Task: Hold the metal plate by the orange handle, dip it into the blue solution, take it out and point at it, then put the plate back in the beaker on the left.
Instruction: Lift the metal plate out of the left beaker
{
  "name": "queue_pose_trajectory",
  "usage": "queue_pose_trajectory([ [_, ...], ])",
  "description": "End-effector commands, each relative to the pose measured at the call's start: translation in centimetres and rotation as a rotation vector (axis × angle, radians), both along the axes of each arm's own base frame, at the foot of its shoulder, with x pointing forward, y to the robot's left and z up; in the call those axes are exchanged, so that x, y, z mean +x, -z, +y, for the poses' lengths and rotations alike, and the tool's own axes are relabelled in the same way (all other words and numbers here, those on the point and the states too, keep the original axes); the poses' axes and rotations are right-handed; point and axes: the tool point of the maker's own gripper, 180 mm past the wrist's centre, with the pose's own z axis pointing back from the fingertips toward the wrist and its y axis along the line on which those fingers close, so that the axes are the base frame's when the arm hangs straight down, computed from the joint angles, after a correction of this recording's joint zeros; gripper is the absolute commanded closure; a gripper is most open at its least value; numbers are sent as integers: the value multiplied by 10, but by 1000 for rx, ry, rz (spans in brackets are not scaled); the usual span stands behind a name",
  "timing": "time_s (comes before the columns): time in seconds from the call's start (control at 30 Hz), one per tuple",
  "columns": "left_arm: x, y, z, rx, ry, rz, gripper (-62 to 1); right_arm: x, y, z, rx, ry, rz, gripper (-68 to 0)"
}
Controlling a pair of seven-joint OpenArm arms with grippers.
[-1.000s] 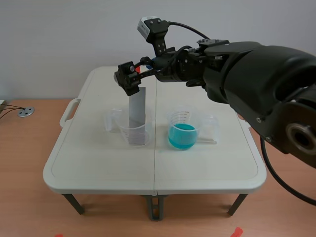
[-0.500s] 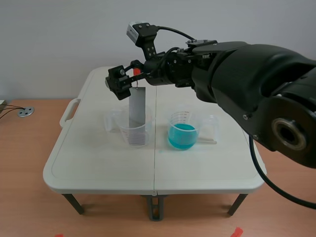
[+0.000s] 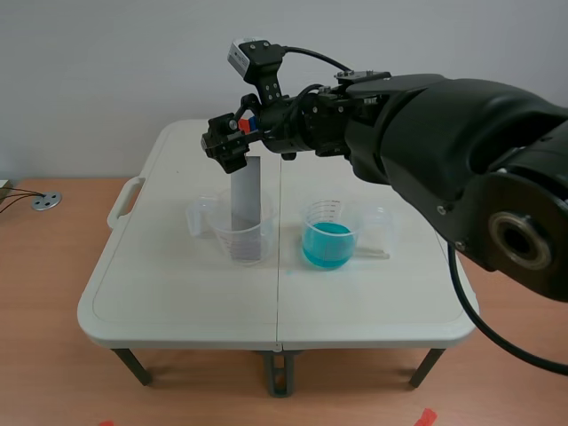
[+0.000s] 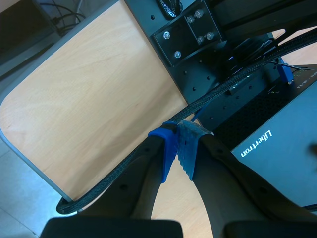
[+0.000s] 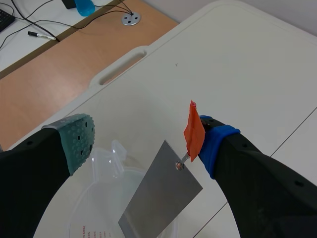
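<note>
My right gripper grabs the metal plate by its thin orange handle (image 3: 245, 125) next, to dip the metal plate into the blue solution (image 3: 329, 238).
A grey metal plate (image 3: 245, 209) stands upright in the clear left beaker (image 3: 232, 236), with a small orange handle (image 3: 243, 125) at its top. My right gripper (image 3: 231, 139) hovers at that handle, reaching in from the right. In the right wrist view the right gripper (image 5: 146, 139) is open: the orange handle (image 5: 194, 130) lies against the blue-padded finger, while the grey-green pad stands well apart across the metal plate (image 5: 161, 191). The beaker of blue solution (image 3: 329, 238) sits to the right. My left gripper (image 4: 178, 151) is shut on nothing, away from the table.
The clear handle of the blue beaker is on its right side. The white folding table (image 3: 177, 302) has a handle slot (image 5: 119, 66) at its left edge. Under my left gripper are a wooden surface (image 4: 94, 94), a black box (image 4: 267, 129) and a braided cable (image 4: 148, 144).
My right gripper moved slightly left at the plate's top, then began closing, and the orange handle now sits between its fingers. The plate stayed in the beaker.
</note>
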Motion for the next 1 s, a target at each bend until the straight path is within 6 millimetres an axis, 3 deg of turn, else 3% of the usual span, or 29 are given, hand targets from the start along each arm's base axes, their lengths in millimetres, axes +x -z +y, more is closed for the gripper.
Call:
queue_pose_trajectory([
  [0.0, 1, -3, -4, -16, -10, -8, -16, 11, -28, 6, 31, -7, -59, -385],
  [0.1, 1, -3, -4, -16, -10, -8, -16, 11, -28, 6, 31, -7, -59, -330],
  [0.33, 1, -3, -4, -16, -10, -8, -16, 11, -30, 7, 43, -6, -69, -281],
  [0.53, 1, -3, -4, -16, -10, -8, -16, 11, -31, 7, 48, -5, -73, -159],
  [0.67, 1, -3, -4, -16, -10, -8, -16, 11, -31, 7, 48, -6, -73, -14],
  [0.97, 1, -3, -4, -17, -10, -8, -16, 9, -35, 9, 77, -20, -89, -13],
])
